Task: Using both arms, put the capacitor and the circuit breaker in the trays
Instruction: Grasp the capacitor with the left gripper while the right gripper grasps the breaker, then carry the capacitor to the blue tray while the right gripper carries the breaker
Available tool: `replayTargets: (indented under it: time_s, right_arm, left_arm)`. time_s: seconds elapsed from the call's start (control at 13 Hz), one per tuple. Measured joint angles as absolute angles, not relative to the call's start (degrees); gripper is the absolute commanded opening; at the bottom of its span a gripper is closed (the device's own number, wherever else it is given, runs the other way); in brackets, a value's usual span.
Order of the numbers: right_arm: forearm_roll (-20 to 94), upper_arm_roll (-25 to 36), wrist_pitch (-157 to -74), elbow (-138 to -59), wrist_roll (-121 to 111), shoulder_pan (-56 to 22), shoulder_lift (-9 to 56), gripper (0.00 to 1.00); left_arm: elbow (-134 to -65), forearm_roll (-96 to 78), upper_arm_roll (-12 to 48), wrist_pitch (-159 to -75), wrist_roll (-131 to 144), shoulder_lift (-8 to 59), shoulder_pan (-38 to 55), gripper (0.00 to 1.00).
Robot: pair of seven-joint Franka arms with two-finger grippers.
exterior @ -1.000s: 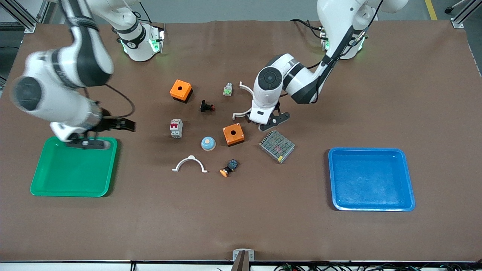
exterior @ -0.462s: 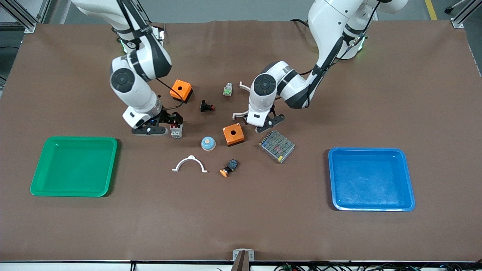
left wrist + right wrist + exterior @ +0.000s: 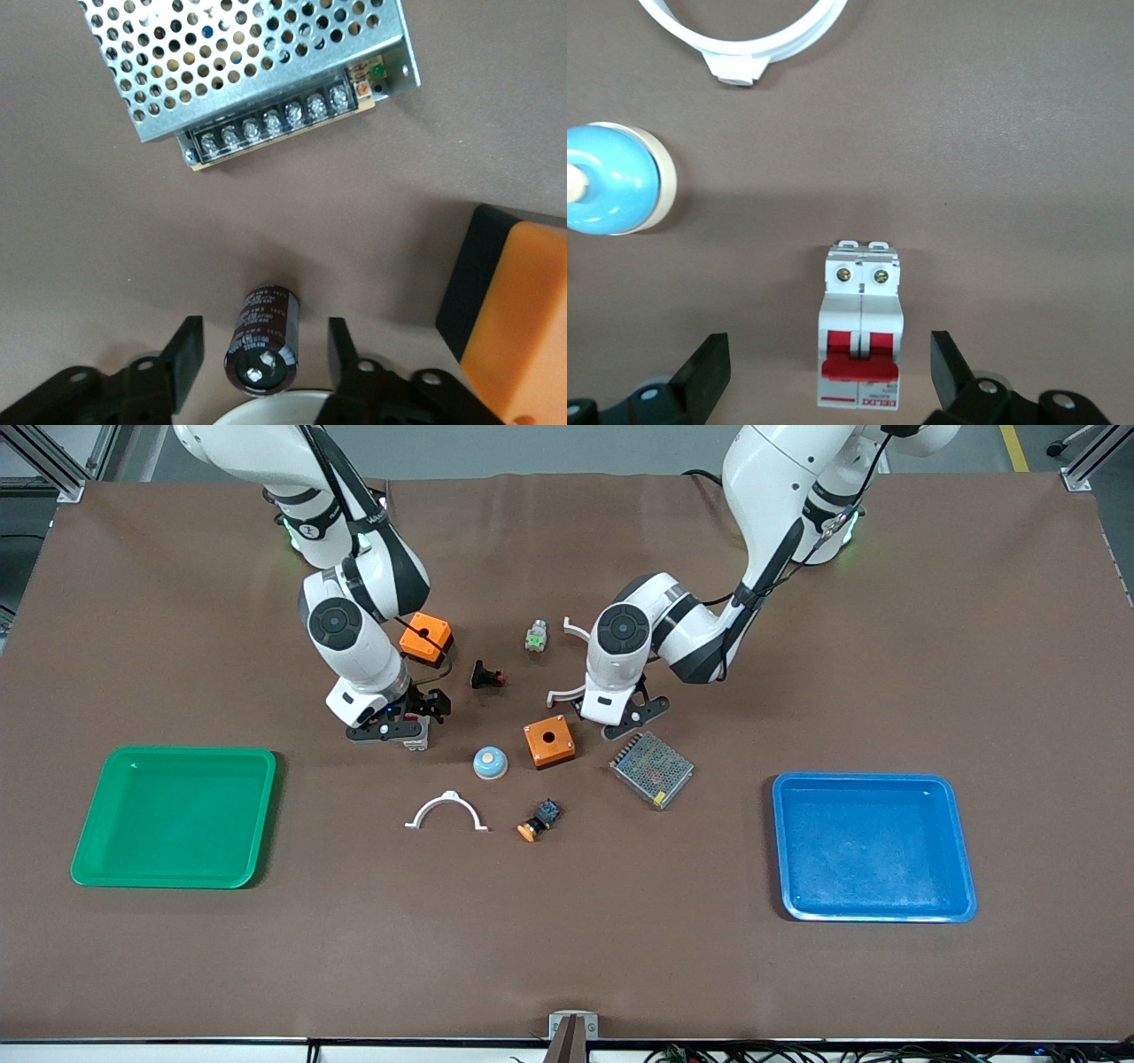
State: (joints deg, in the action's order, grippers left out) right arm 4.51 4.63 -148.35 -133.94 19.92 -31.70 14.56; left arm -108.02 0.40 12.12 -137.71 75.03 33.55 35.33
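My right gripper takes hold of the circuit breaker by its red-lever end (image 3: 860,367) next, to place it in the green tray.
The circuit breaker (image 3: 861,341), a white block with a red lever, lies on the brown mat between the open fingers of my right gripper (image 3: 828,376); the fingers stand apart from it on both sides. In the front view my right gripper (image 3: 399,724) is low over it and only a white edge of the circuit breaker (image 3: 419,737) shows. The capacitor (image 3: 263,341), a small dark cylinder, lies between the open fingers of my left gripper (image 3: 263,363), untouched. In the front view my left gripper (image 3: 620,713) hides it.
A green tray (image 3: 173,815) lies toward the right arm's end, a blue tray (image 3: 873,846) toward the left arm's. Around the grippers lie two orange boxes (image 3: 426,638) (image 3: 548,741), a black push-button (image 3: 485,677), a blue dome (image 3: 490,762), a metal power supply (image 3: 651,769) and a white clamp (image 3: 446,810).
My right arm has swung from over the green tray to the circuit breaker and come down around it. My left gripper has shifted slightly and stays low around the capacitor.
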Motion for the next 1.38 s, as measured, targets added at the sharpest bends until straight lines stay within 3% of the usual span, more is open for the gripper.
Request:
replayTargets:
  time_s: [0.08,0.15,0.31,0.38,0.85,1.08,1.15,1.38]
  right_arm:
    - [4.1,4.7,-148.3,-134.0,19.9,-31.7,14.7,1.00]
    - [4.0,4.7,-148.3,-134.0,19.9,-31.7,14.9,1.00]
    - [3.8,4.7,-148.3,-134.0,19.9,-31.7,15.5,1.00]
    - [3.7,4.7,-148.3,-134.0,19.9,-31.7,15.7,1.00]
    - [3.5,4.7,-148.4,-134.0,19.9,-31.7,16.8,0.64]
    - [3.5,4.7,-148.5,-134.0,19.9,-31.7,17.2,0.14]
    - [3.5,4.8,-148.5,-134.0,19.9,-31.7,17.2,0.02]
    - [3.5,5.4,-147.7,-132.8,19.9,-31.6,17.2,0.00]
  left_arm:
    - [-108.0,0.4,12.1,-137.7,75.0,33.6,35.5,0.52]
    - [-108.1,0.4,12.1,-137.7,75.0,33.8,35.7,0.40]
    - [-108.1,0.4,12.1,-137.7,75.1,34.0,36.1,0.06]
    - [-108.0,0.4,12.1,-137.7,75.1,34.0,36.1,0.00]
    - [-103.1,2.2,10.0,-133.6,73.1,30.4,31.5,0.00]
    - [-98.6,2.8,9.9,-127.6,66.3,25.8,24.1,0.00]
    - [-98.3,2.8,9.9,-126.8,63.3,24.4,21.4,0.00]
    - [-98.4,2.9,9.8,-122.6,51.1,22.2,12.8,0.00]
